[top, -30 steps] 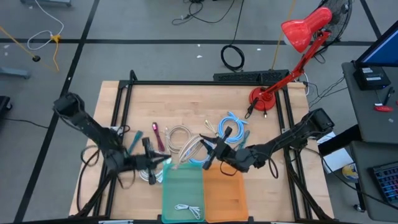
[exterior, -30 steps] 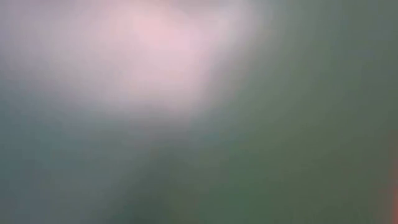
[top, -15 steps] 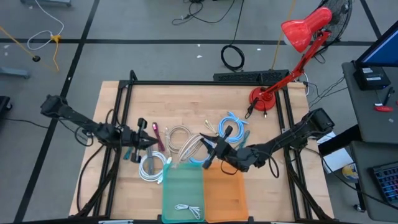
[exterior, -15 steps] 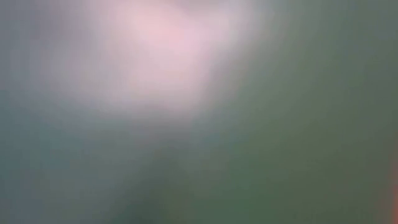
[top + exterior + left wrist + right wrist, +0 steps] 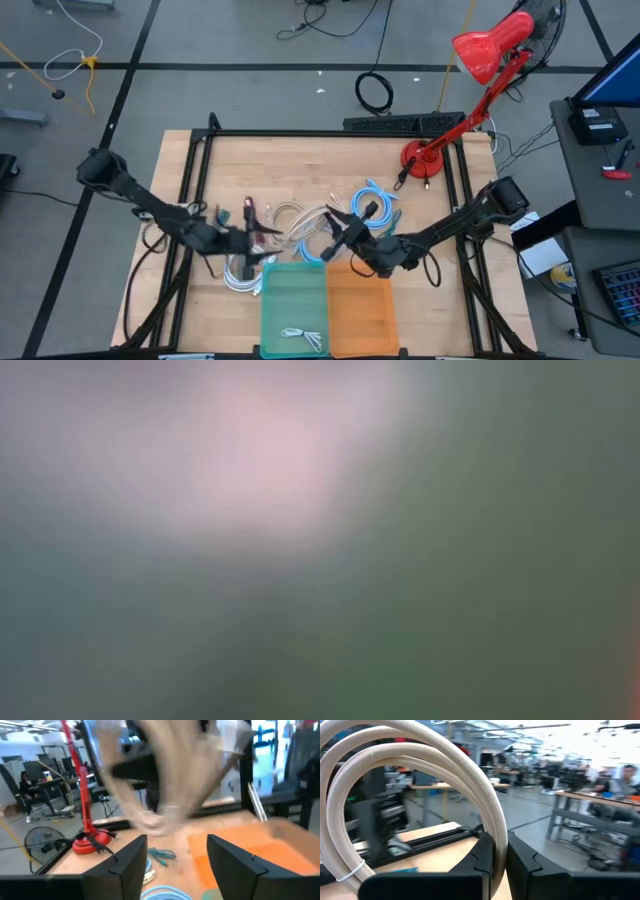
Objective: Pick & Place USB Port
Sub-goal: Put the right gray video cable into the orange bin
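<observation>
I should next grab the coiled beige cable (image 5: pixel 305 222) by its bundled parts with my left gripper, to take it over from my right gripper.
A coiled beige braided USB cable (image 5: pixel 305 222) is held up over the middle of the table by my right gripper (image 5: pixel 331 236), which is shut on it. It fills the left half of the right wrist view (image 5: pixel 420 765). My left gripper (image 5: pixel 262 237) stands open just to the coil's left, level and pointing at it. In the left wrist view the coil (image 5: pixel 165 780) hangs beyond and above the open fingers (image 5: pixel 175 855), which touch nothing. A white cable coil (image 5: pixel 240 275) lies flat on the table near the left gripper. My right gripper pinches the beige coil's bundled strands (image 5: pixel 496 837) between its two fingers. The fingers come about level from the table's right side and lie across the strands. The loop stands up above the fingers (image 5: pixel 485 860). Whether its lower part touches the table I cannot tell.
A green tray (image 5: pixel 275 300) holding a small white cable and an orange tray (image 5: pixel 375 310) sit side by side at the near edge. A blue cable (image 5: pixel 375 195) and a maroon cable (image 5: pixel 251 210) lie farther back. A red desk lamp (image 5: pixel 425 158) stands at the far right.
My left gripper has left the white coil by the green tray's far left corner. It went toward the far edge, then swung right toward the beige coil. The white coil stays on the table. My right gripper holds the beige coil in about the same place.
</observation>
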